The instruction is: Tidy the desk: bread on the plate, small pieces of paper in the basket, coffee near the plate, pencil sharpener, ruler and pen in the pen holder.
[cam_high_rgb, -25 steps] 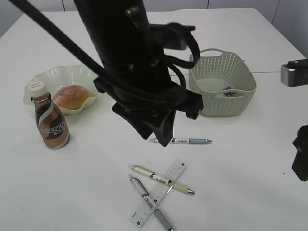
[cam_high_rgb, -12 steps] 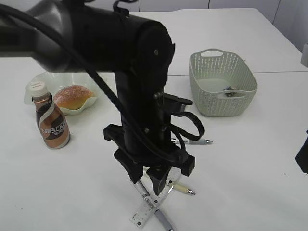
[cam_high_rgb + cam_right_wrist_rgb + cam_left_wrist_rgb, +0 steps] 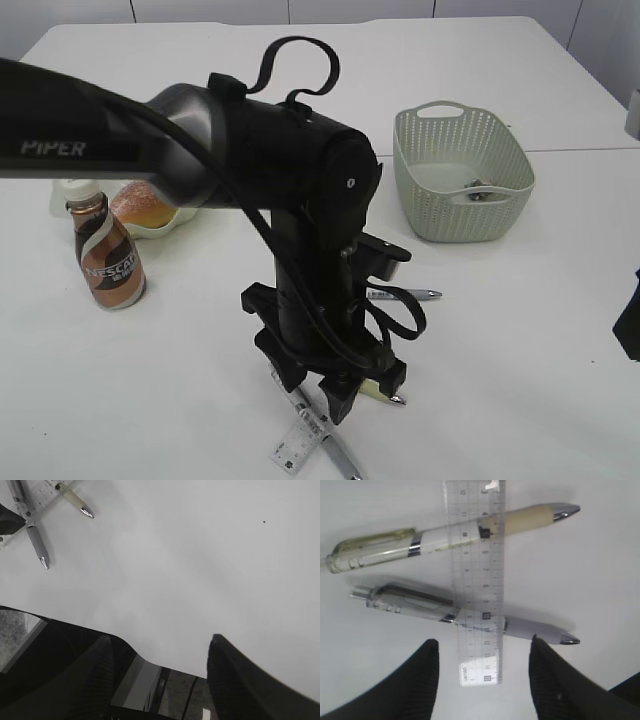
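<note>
The fingers of my left gripper are above the near end of the clear ruler, so they would miss it if they closed now. They should go lower before they close on it.
My left gripper is open and low over the desk, its jaws either side of the near end of the clear ruler without touching it. The ruler lies across a cream pen and a grey pen. In the exterior view the gripper covers most of this pile, but the ruler's end, much of the grey pen and the cream pen's tip show. A third pen lies behind it. The bread sits on the plate, with the coffee in front. The pen holder and pencil sharpener are out of view. My right gripper is open and empty.
The basket stands at the back right with a small dark object inside. The left arm spans the middle of the exterior view and hides part of the plate. The right gripper hangs over the desk's edge, far right of the pens.
The left arm has come down onto the crossed ruler and pens. The right arm has hardly moved.
</note>
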Robot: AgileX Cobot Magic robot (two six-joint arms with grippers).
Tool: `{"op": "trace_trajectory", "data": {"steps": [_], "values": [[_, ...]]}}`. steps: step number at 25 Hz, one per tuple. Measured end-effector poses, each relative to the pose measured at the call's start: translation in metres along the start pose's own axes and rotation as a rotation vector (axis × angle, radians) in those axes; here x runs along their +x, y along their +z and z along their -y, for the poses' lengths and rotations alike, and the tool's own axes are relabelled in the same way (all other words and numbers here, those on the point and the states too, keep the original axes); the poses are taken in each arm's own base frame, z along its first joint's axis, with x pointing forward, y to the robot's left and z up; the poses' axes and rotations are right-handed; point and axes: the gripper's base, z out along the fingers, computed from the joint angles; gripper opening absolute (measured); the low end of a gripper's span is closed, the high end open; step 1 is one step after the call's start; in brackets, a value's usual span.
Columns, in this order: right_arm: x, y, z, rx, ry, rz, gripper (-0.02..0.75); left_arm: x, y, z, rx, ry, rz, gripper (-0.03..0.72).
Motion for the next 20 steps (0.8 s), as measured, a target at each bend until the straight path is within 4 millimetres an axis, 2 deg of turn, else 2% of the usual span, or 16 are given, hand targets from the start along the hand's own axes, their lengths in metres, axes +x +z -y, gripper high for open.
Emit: {"op": "trace_trajectory", "data": {"steps": [5, 20], "values": [[0.000, 0.000, 0.000, 0.000, 0.000, 0.000, 0.439, -0.004, 0.008, -0.001, -0.015, 0.042, 0.015, 0.424], [0.000, 0.000, 0.000, 0.000, 0.002, 0.000, 0.439, -0.012, 0.009, 0.000, -0.002, 0.058, 0.096, 0.424]]}}
